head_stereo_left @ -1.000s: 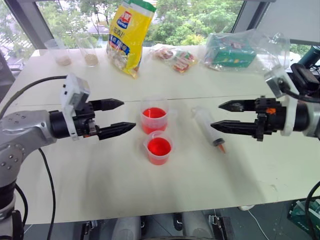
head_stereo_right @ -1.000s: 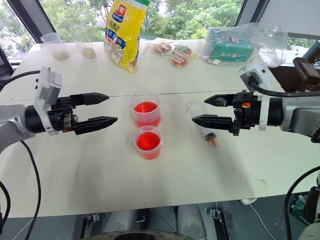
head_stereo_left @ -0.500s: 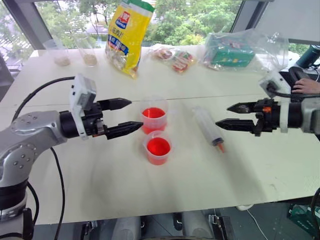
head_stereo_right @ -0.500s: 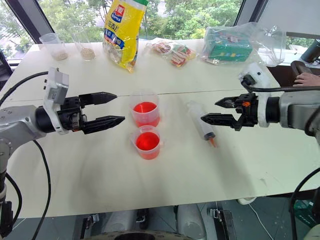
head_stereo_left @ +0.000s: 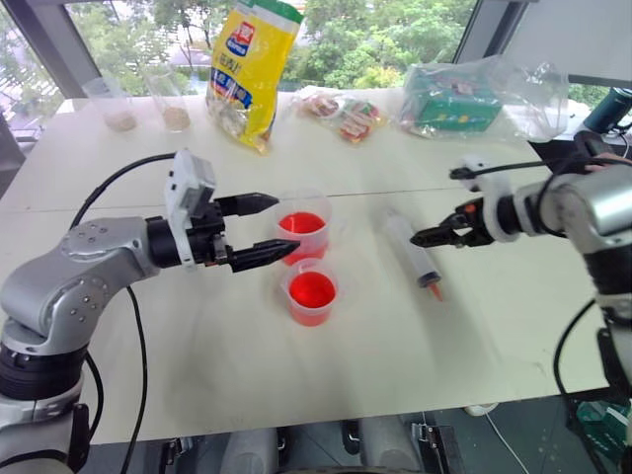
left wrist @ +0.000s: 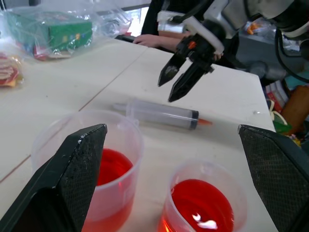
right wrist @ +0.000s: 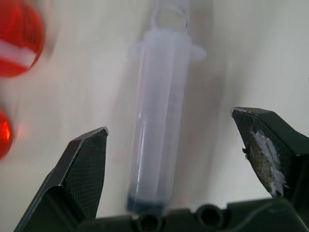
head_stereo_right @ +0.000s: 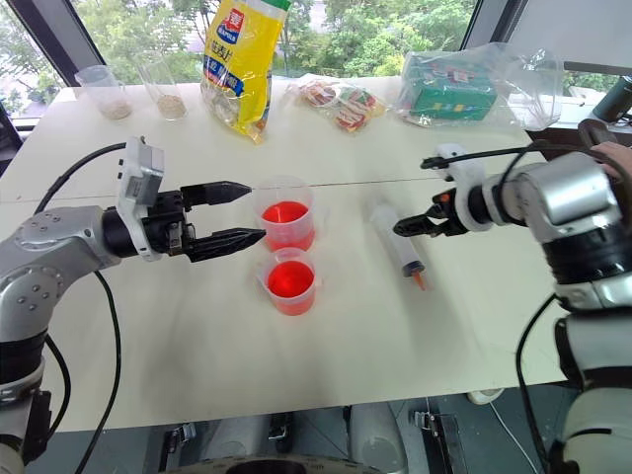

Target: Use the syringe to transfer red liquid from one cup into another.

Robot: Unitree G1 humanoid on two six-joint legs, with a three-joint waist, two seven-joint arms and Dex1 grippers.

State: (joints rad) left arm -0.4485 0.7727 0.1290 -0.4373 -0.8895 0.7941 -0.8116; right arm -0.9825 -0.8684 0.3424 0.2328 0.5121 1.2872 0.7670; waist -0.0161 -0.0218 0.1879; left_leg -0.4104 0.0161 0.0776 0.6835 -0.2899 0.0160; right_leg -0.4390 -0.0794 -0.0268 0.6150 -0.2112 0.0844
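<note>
My right fingers are above the syringe's body in the right wrist view, so they should lower before closing.
The syringe point(head_stereo_left: 413, 255) lies flat on the white table point(head_stereo_left: 197, 336), right of the two cups, orange tip toward me. A far cup point(head_stereo_left: 304, 232) and a near cup point(head_stereo_left: 314, 291), both clear, hold red liquid point(head_stereo_right: 292, 280). My left gripper point(head_stereo_left: 286, 222) is open and level, with its fingertips at the far cup's left side and nothing between them. Angled down over the syringe's barrel point(right wrist: 157, 140), my right gripper point(head_stereo_left: 420, 237) is open, one finger on either side of the barrel and clear of it. In the left wrist view the right gripper point(left wrist: 176, 84) hangs just above the syringe point(left wrist: 161, 114).
At the table's back stand a yellow bag point(head_stereo_left: 252, 69), two clear cups of grains point(head_stereo_left: 123, 104), snack packets point(head_stereo_left: 346, 114) and a green box in a plastic bag point(head_stereo_left: 464, 99). A person's hand point(head_stereo_right: 607, 153) rests at the far right edge.
My right gripper has swung forward and down, from level to pointing down over the syringe. My left gripper has crept right, closer to the far cup. Both stay open.
</note>
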